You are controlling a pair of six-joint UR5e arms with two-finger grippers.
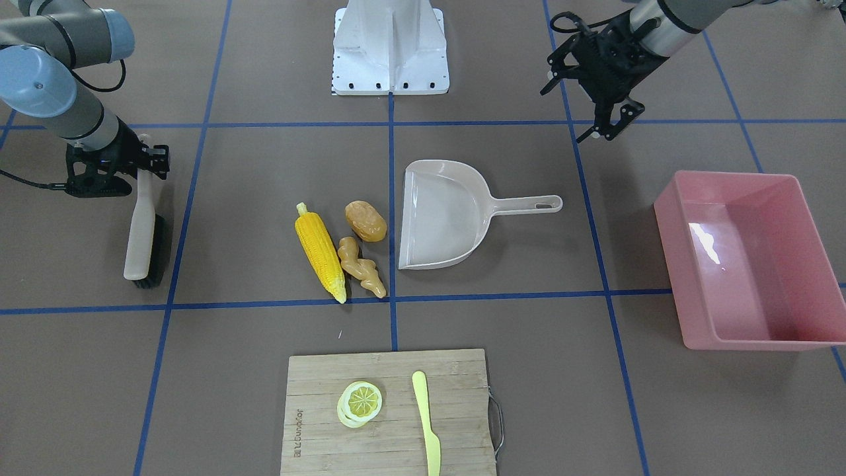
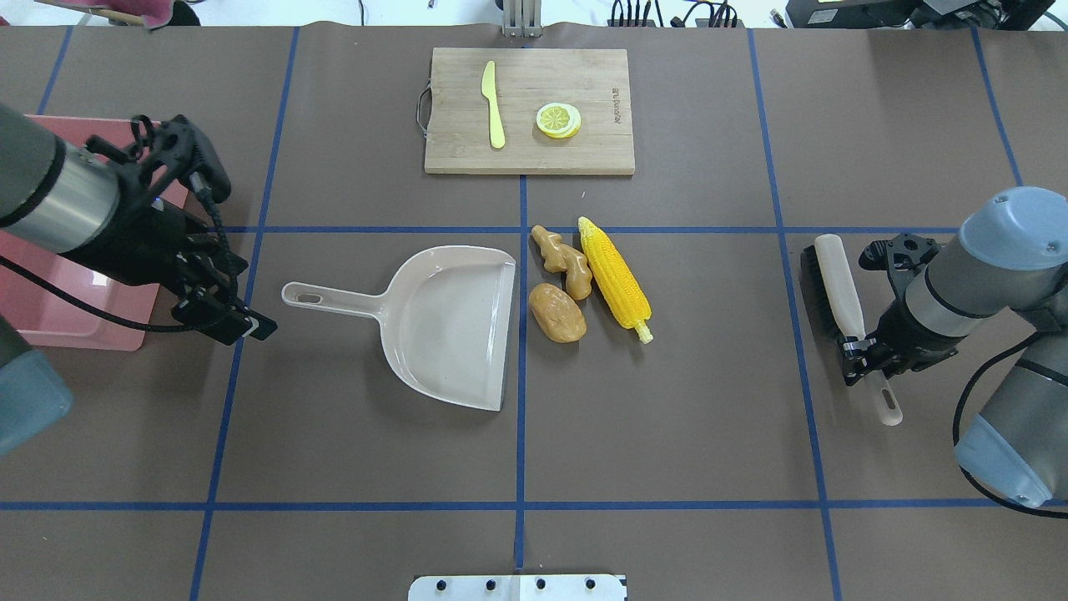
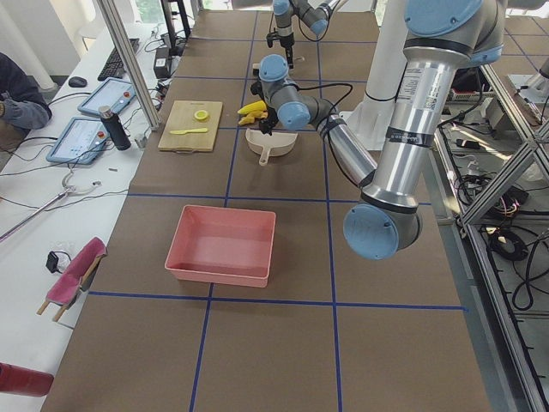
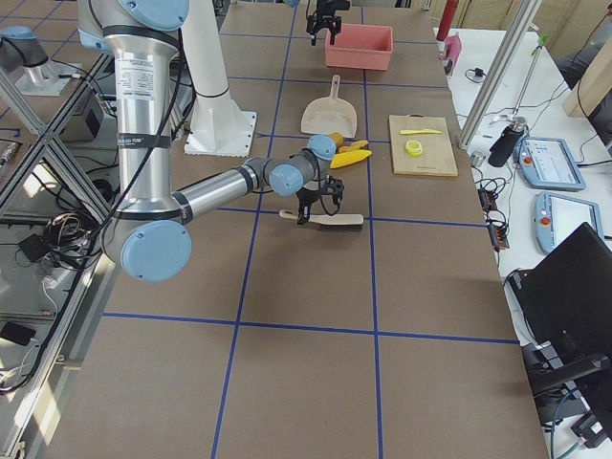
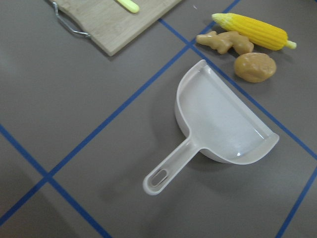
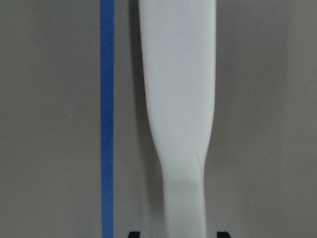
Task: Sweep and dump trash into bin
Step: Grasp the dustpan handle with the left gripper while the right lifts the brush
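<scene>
My right gripper needs to sweep the corn cob, potato and ginger root into the dustpan (image 1: 443, 225), so next it should grab the brush by its handle (image 1: 144, 193).
The trash lies mid-table: a yellow corn cob (image 1: 320, 252), a brown potato (image 1: 365, 220) and a tan ginger root (image 1: 360, 266), just beside the open mouth of the beige dustpan (image 1: 443, 225). The pink bin (image 1: 727, 174) stands apart, beyond the dustpan's handle. My left gripper (image 1: 611, 125) is open and empty, above the table between the handle's end and the bin. My right gripper (image 2: 863, 346) is open, its fingers straddling the handle of a brush (image 2: 834, 288) that lies on the table. The right wrist view shows the brush handle (image 6: 178, 99) with a gap on each side.
A wooden cutting board (image 1: 317, 383) at the table's operator side carries a lemon slice (image 1: 360, 402) and a yellow-green plastic knife (image 1: 426, 423). The robot's white base (image 1: 390, 46) is at the opposite edge. Blue tape lines grid the brown table.
</scene>
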